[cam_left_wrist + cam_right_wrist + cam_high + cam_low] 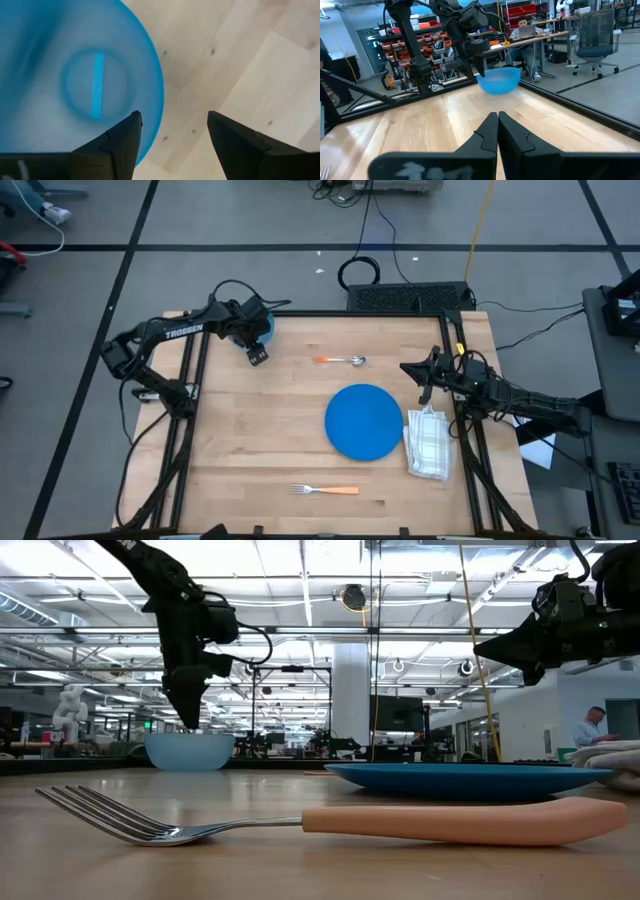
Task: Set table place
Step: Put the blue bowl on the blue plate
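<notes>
The light blue bowl should go on the blue plate [363, 422], so my left gripper will grab the bowl by its rim [272, 327] next.
A light blue bowl [263, 327] stands on its base at the far left of the wooden table [250, 470]. My left gripper [257, 352] is open just above the bowl's rim [155, 75]. One finger [125, 135] is over the bowl's inside and the other [230, 135] is outside it. In the low view the gripper's fingertips [186, 715] end a little above the bowl [190, 751]. My right gripper [408, 368] is shut and empty, raised above the table near its right edge. It also shows in the low view [482, 646] and in the right wrist view [497, 119].
A blue plate [365, 422] lies right of centre, with a folded checked napkin [428, 443] at its right. A spoon with an orange handle [340, 360] lies beyond the plate. A fork with an orange handle [325, 490] lies near the front edge.
</notes>
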Action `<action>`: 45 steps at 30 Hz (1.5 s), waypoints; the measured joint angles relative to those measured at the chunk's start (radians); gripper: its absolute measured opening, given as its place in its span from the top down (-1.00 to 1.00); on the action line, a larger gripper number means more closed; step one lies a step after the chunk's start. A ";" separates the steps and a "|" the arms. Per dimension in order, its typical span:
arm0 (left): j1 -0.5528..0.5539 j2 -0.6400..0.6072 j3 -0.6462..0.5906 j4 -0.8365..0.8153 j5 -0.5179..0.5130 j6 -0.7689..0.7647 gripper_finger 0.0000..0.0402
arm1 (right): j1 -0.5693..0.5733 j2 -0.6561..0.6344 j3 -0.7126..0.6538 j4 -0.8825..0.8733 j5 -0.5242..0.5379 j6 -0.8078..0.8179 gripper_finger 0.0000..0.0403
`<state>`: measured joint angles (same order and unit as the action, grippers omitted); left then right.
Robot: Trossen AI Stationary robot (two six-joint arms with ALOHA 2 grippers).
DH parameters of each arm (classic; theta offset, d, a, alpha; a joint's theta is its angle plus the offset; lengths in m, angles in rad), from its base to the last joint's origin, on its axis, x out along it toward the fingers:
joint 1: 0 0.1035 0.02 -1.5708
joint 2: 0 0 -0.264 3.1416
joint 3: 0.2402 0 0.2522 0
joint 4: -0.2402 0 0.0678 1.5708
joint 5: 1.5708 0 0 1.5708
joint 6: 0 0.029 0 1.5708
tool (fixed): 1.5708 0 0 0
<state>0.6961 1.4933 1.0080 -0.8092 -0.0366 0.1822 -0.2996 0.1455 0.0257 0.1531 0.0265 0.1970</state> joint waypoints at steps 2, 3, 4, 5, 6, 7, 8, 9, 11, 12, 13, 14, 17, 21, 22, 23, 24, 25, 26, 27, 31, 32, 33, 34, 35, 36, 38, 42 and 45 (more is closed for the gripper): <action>0.000 0.000 0.000 -0.002 -0.014 0.008 -0.17 | 0.000 0.000 0.000 0.000 0.000 0.000 1.00; 0.000 0.002 0.000 -0.002 -0.014 0.021 -0.17 | 0.000 0.000 0.000 0.000 0.000 0.000 1.00; -0.001 0.006 0.000 -0.002 -0.017 0.034 -0.17 | 0.000 0.000 0.000 0.000 0.000 0.000 1.00; -0.003 0.011 0.000 -0.002 -0.017 0.046 -0.17 | 0.000 0.000 0.000 0.000 0.000 0.000 1.00; -0.002 0.013 0.000 -0.005 -0.020 0.055 -0.17 | 0.000 0.000 0.000 0.000 0.000 0.000 1.00; -0.001 0.015 0.000 -0.005 -0.030 0.063 -0.17 | 0.000 0.000 0.000 0.000 0.000 0.001 1.00; -0.001 0.019 0.000 -0.003 -0.042 0.069 -0.17 | 0.000 0.000 0.000 0.000 0.000 0.005 1.00; -0.001 0.024 0.000 -0.003 -0.050 0.074 -0.17 | 0.000 0.000 0.000 0.000 0.000 0.007 1.00; 0.001 0.039 0.000 -0.008 -0.055 0.080 -0.17 | 0.000 0.000 0.000 0.000 0.000 0.008 1.00; 0.001 0.045 0.000 -0.008 -0.060 0.083 -0.17 | 0.000 0.000 0.000 0.000 0.000 0.008 1.00; 0.000 0.050 0.000 -0.007 -0.061 0.083 -0.17 | 0.000 0.000 0.000 -0.001 0.000 0.008 1.00; 0.000 0.058 0.000 -0.007 -0.061 0.083 -0.17 | 0.000 0.000 0.000 -0.001 0.000 0.008 1.00; 0.000 0.088 0.000 -0.007 -0.062 0.090 -0.17 | 0.000 0.000 0.000 -0.001 0.000 0.008 1.00; 0.000 0.132 0.000 -0.004 -0.074 0.090 -0.17 | 0.000 0.000 0.000 -0.001 0.000 0.008 1.00; 0.000 0.141 0.000 -0.001 -0.074 0.090 -0.17 | 0.000 0.000 0.000 -0.001 0.000 0.008 1.00; 0.000 0.150 0.000 0.002 -0.077 0.092 -0.17 | 0.000 0.000 0.000 -0.001 0.000 0.008 1.00; 0.000 0.157 0.000 0.004 -0.077 0.094 -0.17 | 0.000 0.000 0.000 -0.001 0.000 0.008 1.00; 0.000 0.164 0.000 0.004 -0.077 0.095 -0.17 | 0.000 0.000 0.000 -0.001 0.000 0.008 1.00; 0.000 0.169 0.000 0.003 -0.078 0.095 -0.17 | 0.000 0.000 0.000 -0.001 0.000 0.008 1.00; 0.000 0.172 0.000 0.004 -0.078 0.096 -0.17 | 0.000 0.000 0.000 -0.001 0.000 0.008 1.00; 0.000 0.177 0.000 0.004 -0.078 0.104 -0.17 | 0.000 0.000 0.000 -0.001 0.000 0.008 1.00; 0.000 0.177 0.000 0.005 -0.077 0.106 -0.16 | 0.000 0.000 0.000 -0.001 0.000 0.008 1.00; 0.000 0.177 0.000 0.005 -0.077 0.106 -0.15 | 0.000 0.000 0.000 -0.001 0.000 0.008 1.00; 0.000 0.177 0.000 0.004 -0.070 0.106 -0.12 | 0.000 0.000 0.000 -0.001 0.000 0.008 1.00; 0.000 0.177 0.000 0.003 -0.061 0.106 -0.08 | 0.000 0.000 0.000 -0.001 0.000 0.008 1.00; 0.000 0.177 0.000 0.003 -0.054 0.106 -0.02 | 0.000 0.000 0.000 -0.001 0.000 0.008 1.00; 0.000 0.177 0.000 0.003 -0.046 0.107 0.13 | 0.000 0.000 0.000 -0.001 0.000 0.008 1.00; 0.000 0.177 0.000 0.003 -0.046 0.105 0.52 | 0.000 0.000 0.000 -0.001 0.000 0.008 1.00; 0.000 0.177 0.000 0.001 -0.045 0.106 0.82 | 0.000 0.000 0.000 -0.001 0.000 0.008 1.00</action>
<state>0.6960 1.6707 1.0080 -0.8078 -0.0819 0.2878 -0.2993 0.1455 0.0260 0.1520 0.0265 0.2048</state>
